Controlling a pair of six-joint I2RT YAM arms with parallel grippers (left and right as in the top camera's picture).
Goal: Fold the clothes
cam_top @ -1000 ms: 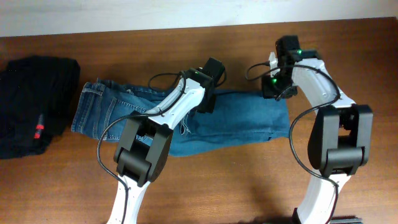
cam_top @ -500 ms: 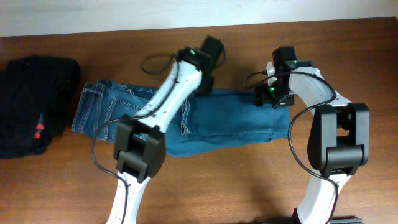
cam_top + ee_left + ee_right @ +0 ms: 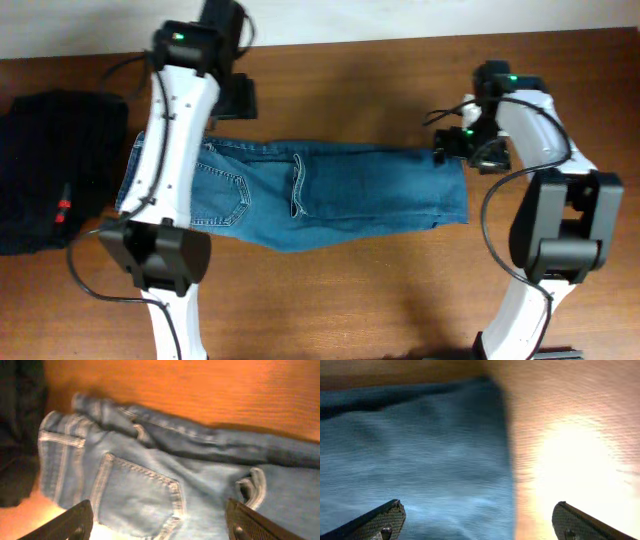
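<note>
Next, my right gripper grabs the jeans (image 3: 350, 190) at the folded edge (image 3: 456, 164) across the legs and folds them over toward their waist.
The clothes, a pair of blue denim jeans (image 3: 350, 190), lie flat across the table, doubled lengthwise, with the waist to the left and the legs folded back, so that the leg ends lie at the middle and the fold across the legs is to the right. My left gripper (image 3: 238, 100) hovers above the far edge near the waist. In the left wrist view it (image 3: 160, 527) is open over the back pocket of the jeans (image 3: 140, 485), holding nothing. My right gripper (image 3: 462, 148) is at the far right corner of the folded legs. The right wrist view shows it (image 3: 480, 525) open, straddling the side edge of the jeans (image 3: 420, 450), with nothing held.
A black garment (image 3: 55, 170) with a small red tag lies folded at the left, close to the jeans' waist; it also shows as the black garment (image 3: 17, 435) in the left wrist view. Bare wooden table (image 3: 350, 300) runs along the front and far side.
Both grippers have opened and let go of the denim. The left gripper has swung from the jeans' middle to the far left near the waist. The right gripper has shifted slightly right.
</note>
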